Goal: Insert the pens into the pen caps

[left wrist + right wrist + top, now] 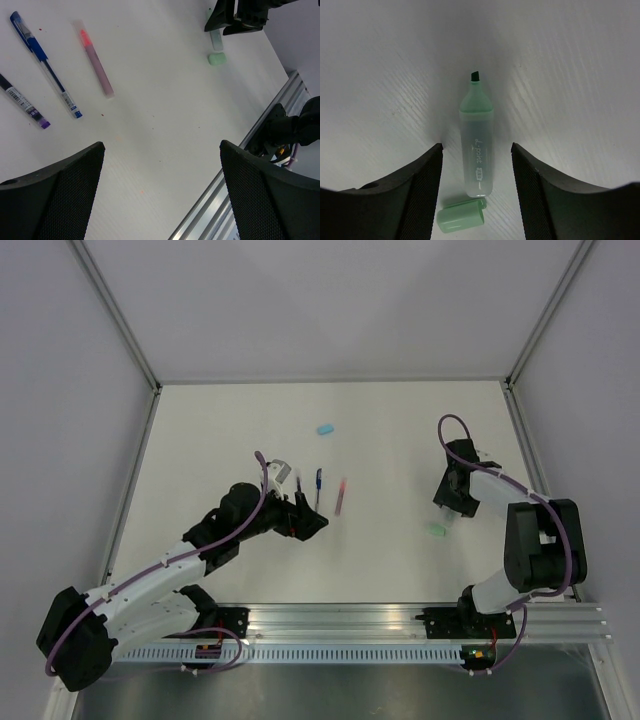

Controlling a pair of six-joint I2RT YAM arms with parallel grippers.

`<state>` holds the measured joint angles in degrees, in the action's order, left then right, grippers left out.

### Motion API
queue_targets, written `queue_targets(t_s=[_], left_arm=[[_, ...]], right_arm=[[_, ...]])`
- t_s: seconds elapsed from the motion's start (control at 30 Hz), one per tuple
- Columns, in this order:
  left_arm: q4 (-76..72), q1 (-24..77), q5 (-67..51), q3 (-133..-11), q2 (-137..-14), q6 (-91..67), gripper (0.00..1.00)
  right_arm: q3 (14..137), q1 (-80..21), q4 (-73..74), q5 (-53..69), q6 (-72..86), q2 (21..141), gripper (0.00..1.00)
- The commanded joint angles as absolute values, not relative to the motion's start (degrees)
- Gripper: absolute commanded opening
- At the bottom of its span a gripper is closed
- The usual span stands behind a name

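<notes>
My right gripper is to grab the green marker [476, 145] next, across the part of its body behind its tip, so the marker's rear body stays free for handing over to my left gripper.
A pale green marker [476, 145] lies uncapped on the white table, and its green cap [461, 215] lies loose at its rear end. My right gripper [476, 146] is open and straddles the marker, one finger on each side, without touching it. In the top view the right gripper [449, 508] is at the right, with the green cap [434, 530] beside it. My left gripper [310, 522] is open and empty, hovering near a black pen [22, 102], a dark blue pen [45, 65] and a pink pen [95, 62]. A light blue cap [324, 428] lies farther back.
The aluminium rail [400, 620] runs along the near table edge and also shows in the left wrist view [240, 165]. Walls enclose the table on the left, back and right. Small orange specks mark the table below the left gripper.
</notes>
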<state>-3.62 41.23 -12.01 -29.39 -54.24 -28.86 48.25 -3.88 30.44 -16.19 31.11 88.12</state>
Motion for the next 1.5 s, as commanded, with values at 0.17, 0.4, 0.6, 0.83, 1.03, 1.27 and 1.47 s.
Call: queue_targets(t_s=[0.17, 0.4, 0.6, 0.83, 1.03, 1.27, 1.47], left_arm=[[-6.94, 41.22, -10.28, -29.09, -53.79, -28.56, 1.0], [-7.91, 41.22, -11.77, -28.48, -53.26, -27.95, 0.99], [-10.28, 41.22, -13.19, -27.33, -53.61, -27.86, 0.97], [-10.98, 41.22, -13.8, -27.77, -56.51, -27.77, 0.96], [-11.43, 41.22, -15.03, -28.13, -57.92, -27.95, 0.96], [-10.28, 41.22, -14.5, -28.04, -56.16, -27.07, 0.97], [-10.28, 41.22, -14.5, -27.77, -54.76, -27.16, 0.97]], right_arm=[[48.87, -3.16, 28.04, -13.45, 27.07, 92.98, 0.59], [50.8, -3.08, 28.47, -14.15, 26.46, 95.62, 0.51], [52.64, -3.08, 28.39, -13.1, 25.32, 96.94, 0.31], [53.79, -3.16, 28.75, -12.13, 23.64, 99.14, 0.36], [52.64, -3.16, 29.53, -10.9, 25.66, 98.97, 0.41], [54.23, -3.16, 32.78, -10.99, 25.23, 98.44, 0.45], [54.14, -3.08, 33.14, -8.8, 23.56, 99.14, 0.42]])
